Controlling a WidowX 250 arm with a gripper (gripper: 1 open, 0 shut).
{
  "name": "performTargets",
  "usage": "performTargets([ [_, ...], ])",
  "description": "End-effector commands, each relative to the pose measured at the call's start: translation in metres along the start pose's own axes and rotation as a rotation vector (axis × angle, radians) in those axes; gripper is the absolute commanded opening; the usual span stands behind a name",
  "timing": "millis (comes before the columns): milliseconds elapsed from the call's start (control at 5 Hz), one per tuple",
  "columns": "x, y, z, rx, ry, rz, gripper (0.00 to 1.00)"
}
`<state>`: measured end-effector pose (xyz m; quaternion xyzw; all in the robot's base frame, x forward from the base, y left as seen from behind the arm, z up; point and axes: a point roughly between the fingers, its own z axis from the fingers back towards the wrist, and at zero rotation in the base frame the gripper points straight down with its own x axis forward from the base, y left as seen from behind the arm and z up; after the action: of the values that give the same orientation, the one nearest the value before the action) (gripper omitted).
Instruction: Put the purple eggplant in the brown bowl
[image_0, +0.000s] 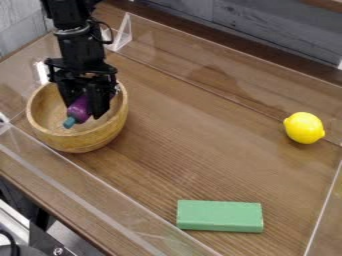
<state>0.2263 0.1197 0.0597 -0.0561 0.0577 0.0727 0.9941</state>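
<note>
I should open my gripper now, because the purple eggplant (79, 113) hangs low inside the rim of the brown bowl and would rest in the bowl.
The brown bowl (96, 134) stands at the left of the wooden table. My gripper (80, 104) points straight down into it, shut on the purple eggplant (79, 113). The eggplant hangs tilted inside the bowl, its teal stem cap (66, 124) low and toward the left. I cannot tell whether the eggplant touches the bowl's floor. The black arm rises from the gripper to the top left of the view.
A yellow lemon (303, 128) lies at the right edge of the table. A flat green block (221, 215) lies near the front edge. Clear low walls (327, 195) run along the table's sides.
</note>
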Motion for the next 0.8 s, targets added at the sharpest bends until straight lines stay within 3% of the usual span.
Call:
performTargets([
  [0,0.0089,-0.0003,0.0201,0.036,-0.071,-0.010,0.00],
  [600,0.0102,0.0000,0.0143,0.042,-0.060,0.006,0.00],
])
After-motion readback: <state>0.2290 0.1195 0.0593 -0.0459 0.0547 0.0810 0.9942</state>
